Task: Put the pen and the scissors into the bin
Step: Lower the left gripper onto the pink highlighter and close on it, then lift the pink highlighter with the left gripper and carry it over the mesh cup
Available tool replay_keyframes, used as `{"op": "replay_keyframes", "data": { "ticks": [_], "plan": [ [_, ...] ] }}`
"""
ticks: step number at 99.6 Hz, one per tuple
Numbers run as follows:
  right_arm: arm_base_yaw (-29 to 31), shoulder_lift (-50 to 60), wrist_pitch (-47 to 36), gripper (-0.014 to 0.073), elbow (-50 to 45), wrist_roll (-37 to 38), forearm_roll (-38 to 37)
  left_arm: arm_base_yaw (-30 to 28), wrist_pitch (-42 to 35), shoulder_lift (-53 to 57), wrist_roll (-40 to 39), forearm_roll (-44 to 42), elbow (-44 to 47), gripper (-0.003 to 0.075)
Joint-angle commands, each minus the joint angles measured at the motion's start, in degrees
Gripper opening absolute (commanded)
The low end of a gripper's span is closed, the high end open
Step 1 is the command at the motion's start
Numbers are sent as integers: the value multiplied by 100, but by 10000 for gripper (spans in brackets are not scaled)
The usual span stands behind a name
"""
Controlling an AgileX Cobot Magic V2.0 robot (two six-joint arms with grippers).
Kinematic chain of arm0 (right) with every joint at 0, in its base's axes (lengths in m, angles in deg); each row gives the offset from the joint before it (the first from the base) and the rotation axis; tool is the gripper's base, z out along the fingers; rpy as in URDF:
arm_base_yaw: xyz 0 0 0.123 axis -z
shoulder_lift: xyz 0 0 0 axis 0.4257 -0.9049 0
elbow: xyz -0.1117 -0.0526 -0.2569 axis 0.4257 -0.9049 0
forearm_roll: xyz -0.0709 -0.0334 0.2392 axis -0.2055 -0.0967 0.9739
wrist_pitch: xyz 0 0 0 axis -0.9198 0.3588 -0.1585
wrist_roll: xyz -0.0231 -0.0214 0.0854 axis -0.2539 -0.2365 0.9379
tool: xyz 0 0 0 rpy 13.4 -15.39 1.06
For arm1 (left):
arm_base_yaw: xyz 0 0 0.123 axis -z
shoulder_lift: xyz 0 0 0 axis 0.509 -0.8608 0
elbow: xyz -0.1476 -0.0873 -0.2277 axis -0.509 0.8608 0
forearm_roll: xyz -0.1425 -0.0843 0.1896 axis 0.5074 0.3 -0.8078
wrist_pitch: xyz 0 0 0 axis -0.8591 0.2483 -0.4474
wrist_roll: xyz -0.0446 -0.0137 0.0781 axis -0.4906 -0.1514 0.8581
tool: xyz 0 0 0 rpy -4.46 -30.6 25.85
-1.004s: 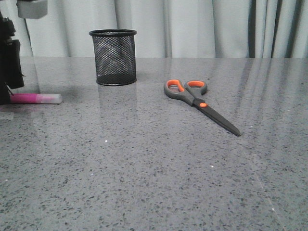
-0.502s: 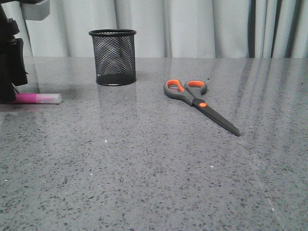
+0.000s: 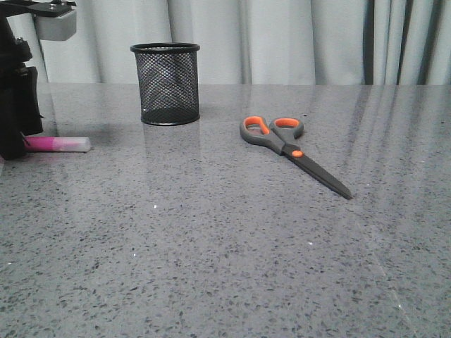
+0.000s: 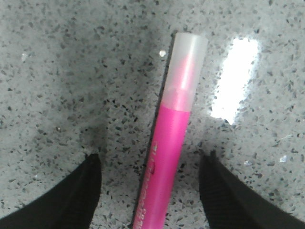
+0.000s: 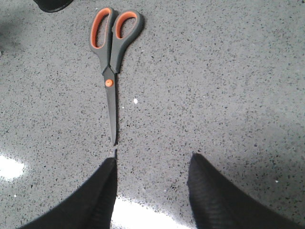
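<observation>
My fingers are down beside the pen's pink body (image 3: 44, 144), low over the speckled table, so my left gripper should close. Closing now would hold the pink pen.
The pink pen (image 3: 58, 144) lies flat at the table's far left, whitish cap pointing right. In the left wrist view the pen (image 4: 169, 143) lies between the two black fingers of my left gripper (image 4: 151, 167), which is open with gaps on both sides. The left gripper (image 3: 15, 134) is low over the pen's left end. The scissors (image 3: 289, 146) lie shut at centre right, blades pointing to the front right. In the right wrist view the scissors (image 5: 110, 62) lie beyond my open, empty right gripper (image 5: 151, 164). The black mesh bin (image 3: 165, 83) stands upright at the back left.
The grey speckled table (image 3: 211, 246) runs to a pale curtain (image 3: 296, 39) behind it. The right arm does not show in the front view. A dark edge of the bin shows in the right wrist view (image 5: 53, 5).
My left gripper has moved right along the pen, covering more of its pink body. The pen, scissors and bin have not moved.
</observation>
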Motion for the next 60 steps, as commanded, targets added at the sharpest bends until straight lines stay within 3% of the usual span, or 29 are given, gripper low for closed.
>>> {"op": "replay_keyframes", "data": {
  "ticks": [1,13,39,60],
  "plan": [
    [-9,14,-273,310,191,-59,172,-15,-64,207,-8,131,-161,416],
    [-9,14,-273,310,191,-59,172,-15,-64,172,-8,131,-161,353],
    [-9,14,-283,310,191,-59,172,-15,131,74,-30,131,-161,-22],
    [-9,14,-283,310,191,-59,172,-15,249,89,-30,131,-172,-21]
  ]
}}
